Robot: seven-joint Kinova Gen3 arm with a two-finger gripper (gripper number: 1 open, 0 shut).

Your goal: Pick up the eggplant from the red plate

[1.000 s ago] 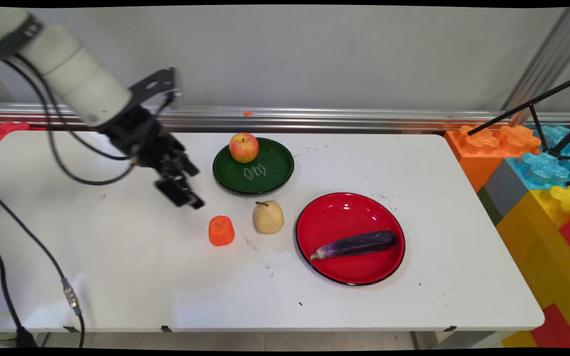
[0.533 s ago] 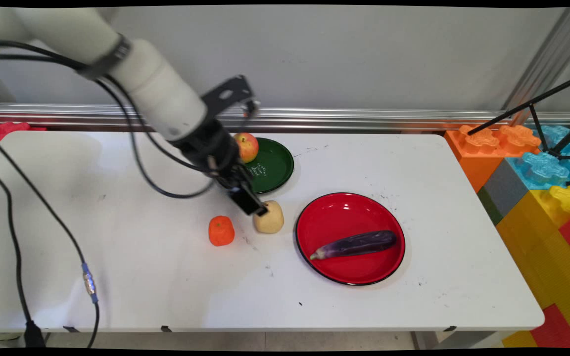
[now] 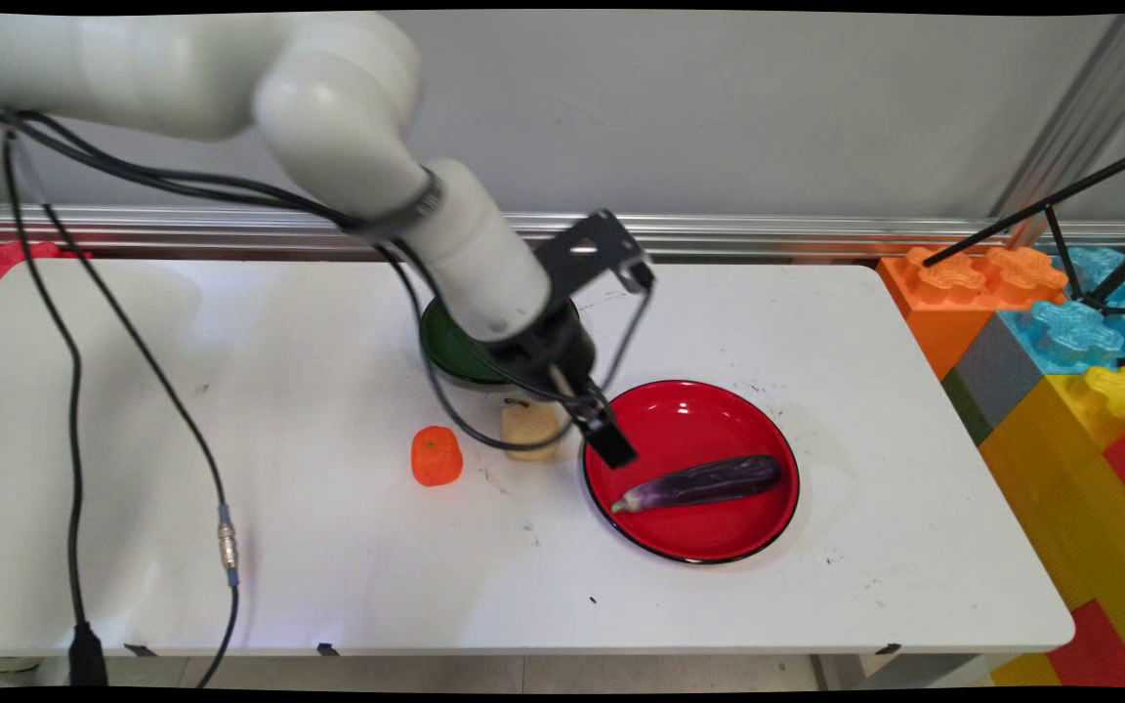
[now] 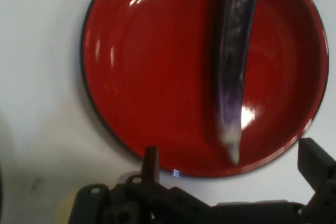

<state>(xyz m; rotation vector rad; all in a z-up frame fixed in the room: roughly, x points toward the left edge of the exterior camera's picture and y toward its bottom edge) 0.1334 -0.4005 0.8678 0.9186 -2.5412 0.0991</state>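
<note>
The robot's gripper will next empty the red plate by gripping the eggplant by its body near the pale stem end (image 3: pixel 661 490).
My gripper (image 3: pixel 614 447) hangs open and empty over the left rim of a red plate (image 3: pixel 719 537). On that plate lies a purple eggplant (image 3: pixel 699 482), its pale stem end pointing toward the gripper. In the hand view the red plate (image 4: pixel 157 77) fills the picture with the eggplant (image 4: pixel 233 66) running down its right half. The gripper (image 4: pixel 233 163) has its fingers (image 4: pixel 151 162) spread wide on either side of the eggplant's tip, above it and not touching.
A yellow pear (image 3: pixel 526 430) sits just left of the red plate, partly behind the arm. An orange (image 3: pixel 437 456) lies further left. The arm covers most of a green plate (image 3: pixel 445 351). Big toy blocks (image 3: pixel 1061 371) and a tripod (image 3: pixel 1061 225) stand at the right.
The arm has swung right across the table, from left of the green plate, past the pear, to the red plate's left rim. It now hides the apple and much of the green plate.
</note>
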